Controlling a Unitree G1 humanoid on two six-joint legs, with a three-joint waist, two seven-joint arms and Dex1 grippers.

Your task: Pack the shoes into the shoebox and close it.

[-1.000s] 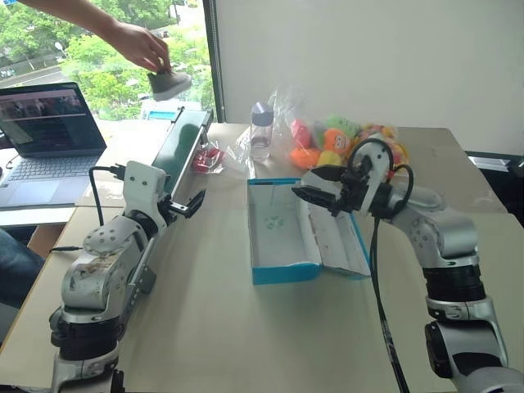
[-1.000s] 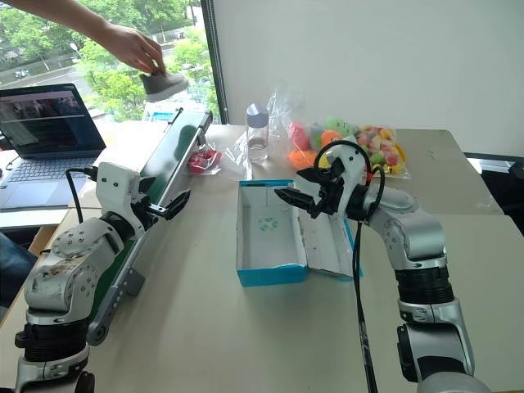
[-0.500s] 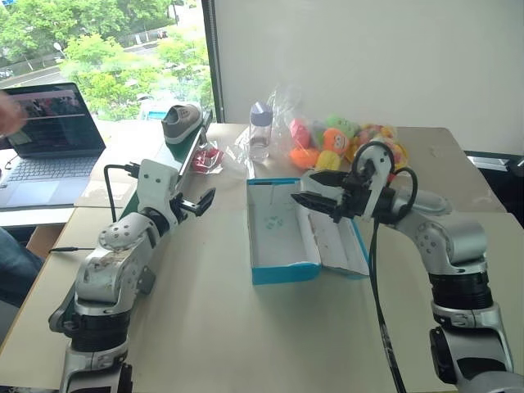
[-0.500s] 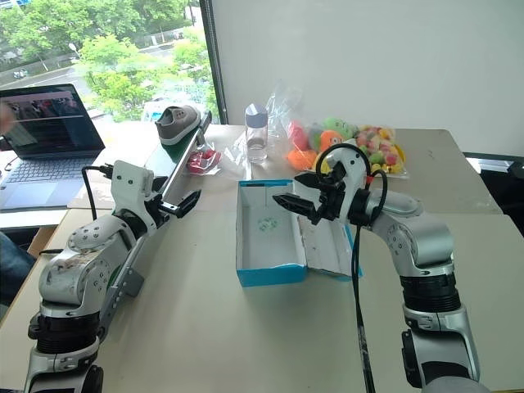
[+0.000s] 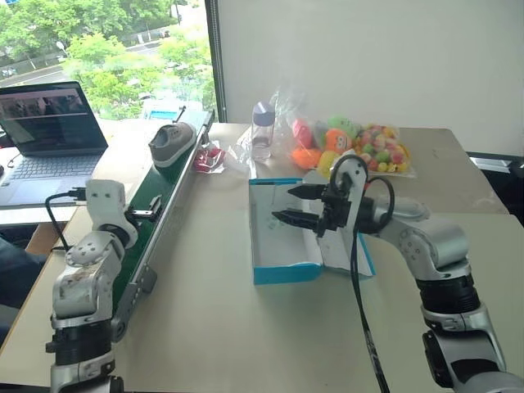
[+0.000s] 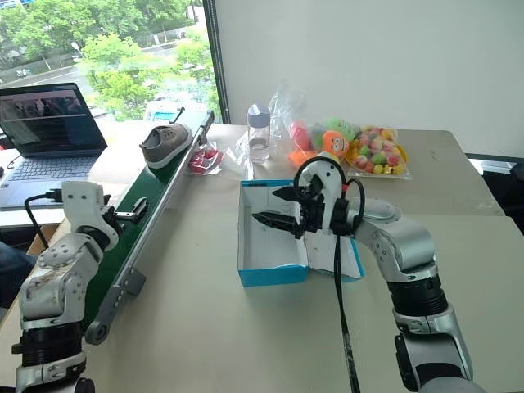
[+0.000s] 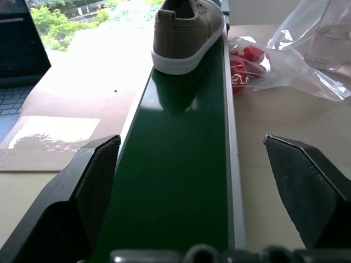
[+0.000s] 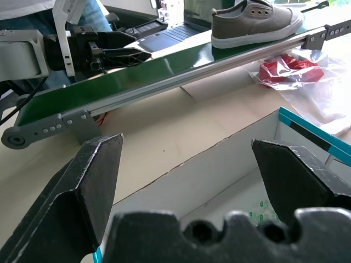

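I need to lower my left gripper about 4 cm before I close on the shoe, because green belt still shows between the gripper's fingers and the shoe's heel.
One grey-taupe shoe (image 5: pixel 172 141) with a pale sole rests on the far part of a green conveyor belt (image 5: pixel 160 196); it also appears in the left wrist view (image 7: pixel 186 33) and the right wrist view (image 8: pixel 255 22). The blue shoebox (image 5: pixel 286 273) stands open mid-table, white inside, with nothing in it, and its lid lies flat to the right. My left gripper (image 5: pixel 141 214) is open at the belt's near part, its fingers (image 7: pixel 93 170) spread either side of the belt. My right gripper (image 5: pixel 282 205) hovers open over the box, pointing left.
An open laptop (image 5: pixel 49 131) sits at the far left. Beyond the box stand a clear bottle (image 5: pixel 262 131), a bag of colourful toys (image 5: pixel 360 147) and a plastic bag with red pieces (image 5: pixel 209 157). Bare tabletop lies in front of the box.
A person's hand set the shoe on the belt's far end and withdrew; the shoe has come nearer along the belt. My left gripper moved left to the belt. My right gripper shifted left over the box.
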